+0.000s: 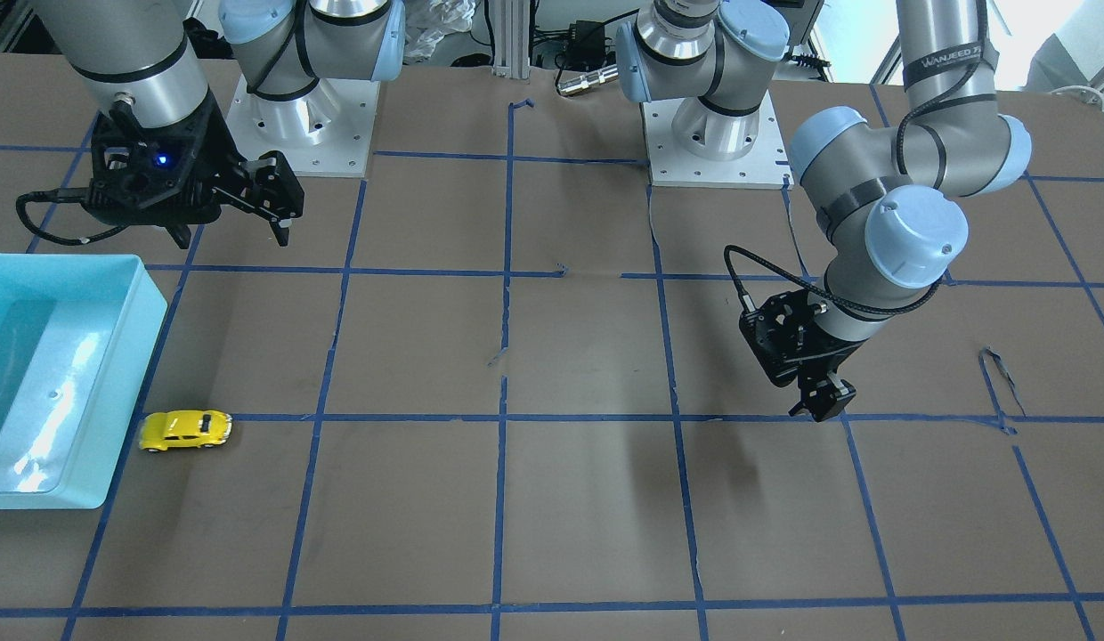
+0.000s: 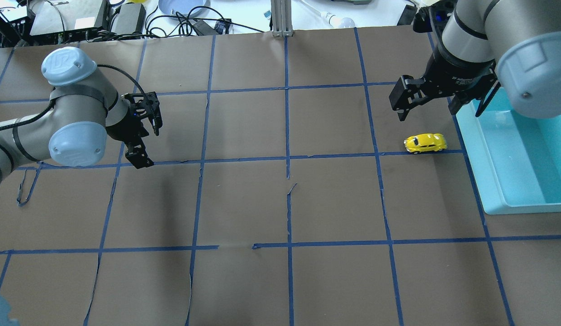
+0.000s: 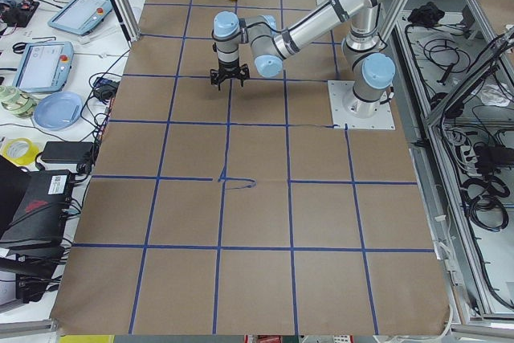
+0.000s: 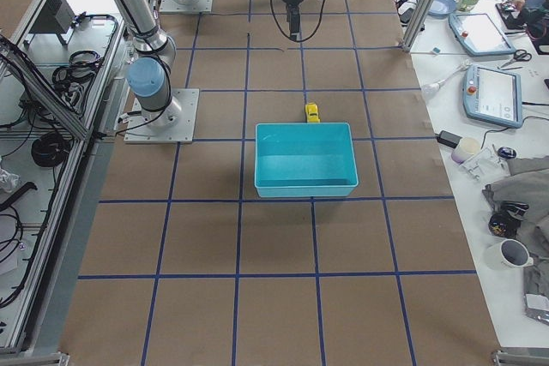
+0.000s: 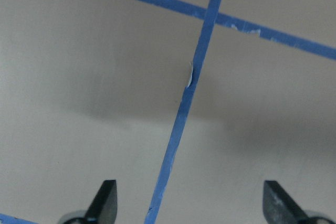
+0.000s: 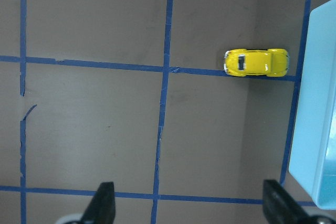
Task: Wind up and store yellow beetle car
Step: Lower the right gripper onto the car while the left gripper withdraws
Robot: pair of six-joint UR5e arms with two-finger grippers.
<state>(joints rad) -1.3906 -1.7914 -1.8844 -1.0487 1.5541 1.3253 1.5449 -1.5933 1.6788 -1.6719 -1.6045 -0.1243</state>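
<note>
The robot's right gripper should store the yellow beetle car in the light-blue bin, so it should next grab the yellow beetle car (image 1: 185, 430) by its sides.
The yellow beetle car (image 1: 185, 430) stands on its wheels on the brown table, on a blue tape line just beside the light-blue bin (image 1: 151, 303). It also shows in the overhead view (image 2: 425, 143) and the right wrist view (image 6: 256, 62). My right gripper (image 2: 427, 111) hangs open and empty well above the table, a little to the robot's side of the car; its fingertips (image 6: 105, 195) frame bare table. My left gripper (image 2: 149, 147) is open and empty, low over a tape line far from the car (image 5: 189, 198).
The light-blue bin (image 2: 470, 149) is open-topped and empty, on the table's half on my right, well short of the end. The table is brown paper with a blue tape grid (image 2: 287, 158). Both arm bases (image 1: 717, 142) stand at the table's robot side.
</note>
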